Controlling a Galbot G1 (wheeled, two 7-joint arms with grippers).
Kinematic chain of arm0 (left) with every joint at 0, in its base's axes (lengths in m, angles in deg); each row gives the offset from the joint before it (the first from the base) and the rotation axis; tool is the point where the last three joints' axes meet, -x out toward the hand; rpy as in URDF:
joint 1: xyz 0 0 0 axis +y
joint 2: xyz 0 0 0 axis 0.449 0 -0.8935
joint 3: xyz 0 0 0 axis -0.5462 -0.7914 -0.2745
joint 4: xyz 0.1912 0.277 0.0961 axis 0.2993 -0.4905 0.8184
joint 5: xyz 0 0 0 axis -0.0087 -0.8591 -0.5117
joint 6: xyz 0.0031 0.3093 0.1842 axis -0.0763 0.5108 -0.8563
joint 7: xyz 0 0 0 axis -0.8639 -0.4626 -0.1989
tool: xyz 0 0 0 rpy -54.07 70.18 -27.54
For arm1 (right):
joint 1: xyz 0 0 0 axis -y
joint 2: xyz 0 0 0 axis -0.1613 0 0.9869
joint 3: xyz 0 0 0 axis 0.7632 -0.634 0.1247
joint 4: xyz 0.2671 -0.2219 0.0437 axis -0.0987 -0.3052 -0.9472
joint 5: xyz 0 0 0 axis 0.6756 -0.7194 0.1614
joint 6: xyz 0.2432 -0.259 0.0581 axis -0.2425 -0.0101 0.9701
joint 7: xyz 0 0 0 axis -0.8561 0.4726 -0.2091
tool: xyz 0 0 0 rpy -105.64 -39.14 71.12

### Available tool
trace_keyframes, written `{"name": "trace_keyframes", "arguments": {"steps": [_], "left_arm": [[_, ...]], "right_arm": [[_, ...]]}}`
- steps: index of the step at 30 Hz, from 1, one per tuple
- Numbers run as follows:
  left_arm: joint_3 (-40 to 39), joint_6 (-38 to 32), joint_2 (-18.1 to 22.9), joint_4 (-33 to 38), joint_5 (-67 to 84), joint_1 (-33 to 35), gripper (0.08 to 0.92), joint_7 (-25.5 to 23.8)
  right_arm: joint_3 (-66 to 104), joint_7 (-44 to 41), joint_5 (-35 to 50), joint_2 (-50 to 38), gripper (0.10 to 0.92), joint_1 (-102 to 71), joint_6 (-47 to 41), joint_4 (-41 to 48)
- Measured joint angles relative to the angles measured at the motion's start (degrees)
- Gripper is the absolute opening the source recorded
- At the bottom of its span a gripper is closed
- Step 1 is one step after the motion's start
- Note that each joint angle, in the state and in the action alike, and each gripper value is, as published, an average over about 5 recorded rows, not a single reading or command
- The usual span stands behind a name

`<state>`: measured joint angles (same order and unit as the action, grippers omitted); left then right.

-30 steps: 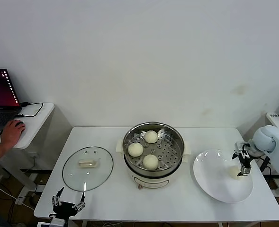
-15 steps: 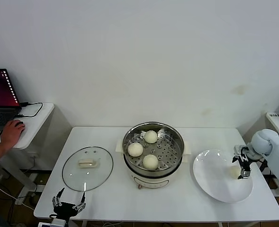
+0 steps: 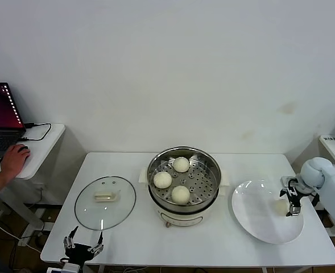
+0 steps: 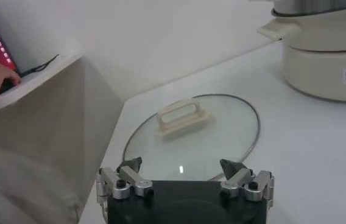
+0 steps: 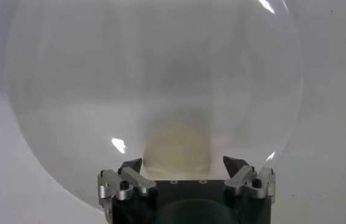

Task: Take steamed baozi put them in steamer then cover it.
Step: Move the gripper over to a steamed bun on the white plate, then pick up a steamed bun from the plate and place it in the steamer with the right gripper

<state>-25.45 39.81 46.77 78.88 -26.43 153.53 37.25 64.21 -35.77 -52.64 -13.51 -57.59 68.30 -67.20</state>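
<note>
The fingers of my right gripper reach down around the baozi on the white plate (image 3: 258, 222), so closing now would catch the baozi and it is time to close.
The steel steamer (image 3: 183, 185) stands mid-table on its cream base, with three white baozi (image 3: 180, 194) on its perforated tray. A fourth baozi (image 3: 280, 207) lies on the right part of the white plate (image 3: 258, 222); in the right wrist view this baozi (image 5: 178, 150) sits just ahead of the jaws. My right gripper (image 3: 290, 199) is open, right over that bun, fingers (image 5: 240, 172) apart on either side, not closed on it. The glass lid (image 3: 105, 202) with a cream handle lies flat at the table's left. My left gripper (image 3: 83, 248) is open and parked at the front left edge.
A side desk at far left holds a laptop (image 3: 1, 114) and a person's hand on a mouse (image 3: 13, 160). The lid (image 4: 191, 131) lies just ahead of the left gripper (image 4: 184, 173) in the left wrist view, the steamer base (image 4: 328, 61) farther off.
My right gripper has shifted slightly toward the right and down over the plate's bun. The left arm, lid and steamer have not moved.
</note>
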Motion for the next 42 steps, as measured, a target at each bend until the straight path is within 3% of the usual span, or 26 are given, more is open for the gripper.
{"name": "trace_keyframes", "arguments": {"steps": [5,12,16,29,42], "left_arm": [[0.0,0.0,0.0,-0.1,0.0,0.0,0.823,0.0],[0.0,0.0,0.1,-0.2,0.0,-0.2,0.823,0.0],[-0.1,0.0,0.1,-0.2,0.0,-0.2,0.823,0.0],[-0.4,-0.3,-0.1,0.0,-0.3,-0.7,0.823,0.2],[0.3,-0.7,-0.5,1.9,0.0,-0.6,0.823,0.7]], "right_arm": [[0.1,0.3,0.0,0.1,0.815,-0.2,0.0,0.3],[0.1,0.4,0.2,-0.2,0.657,-0.1,0.0,0.3],[0.1,0.3,0.7,-0.6,0.605,0.3,-0.2,-0.1],[-4.9,0.2,7.1,-3.4,0.594,7.4,-3.0,-5.2],[-20.6,-0.3,24.3,-0.7,0.596,26.5,-10.7,-13.4]]}}
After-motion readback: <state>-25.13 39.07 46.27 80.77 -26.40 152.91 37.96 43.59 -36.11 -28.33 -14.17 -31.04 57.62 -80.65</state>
